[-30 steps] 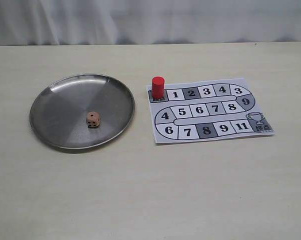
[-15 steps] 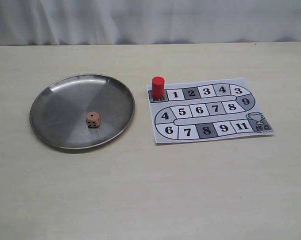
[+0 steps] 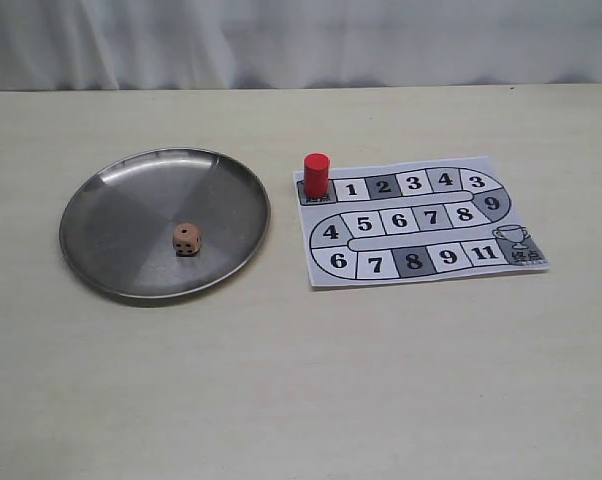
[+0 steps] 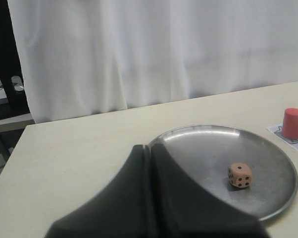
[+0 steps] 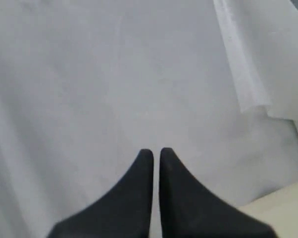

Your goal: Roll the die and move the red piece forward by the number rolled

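Observation:
Next, my right gripper will grab the die from the metal tray to roll it, as it's too early to move the red piece [image 3: 317, 160] forward along the number board [image 3: 421, 260].
The tan die [image 3: 185, 239] rests inside the round metal plate [image 3: 111, 200] on the table's left half; the left wrist view shows the die [image 4: 239, 175] too, with one pip on top. On the start square of the paper number board [image 3: 421, 260] stands the red piece [image 3: 316, 174], upright, also seen as the red piece [image 4: 292, 123] in the left wrist view. My left gripper [image 4: 150, 148] is shut and empty, short of the plate's near rim [image 4: 198, 132]. My right gripper [image 5: 153, 151] is shut and empty, facing the white curtain. Neither arm appears in the exterior view.
A white curtain [image 3: 301, 40] hangs behind the table's far edge. The board's winding track ends at a trophy square [image 3: 521, 245] at its right. Dark furniture [image 4: 0, 99] stands beyond the table's left edge.

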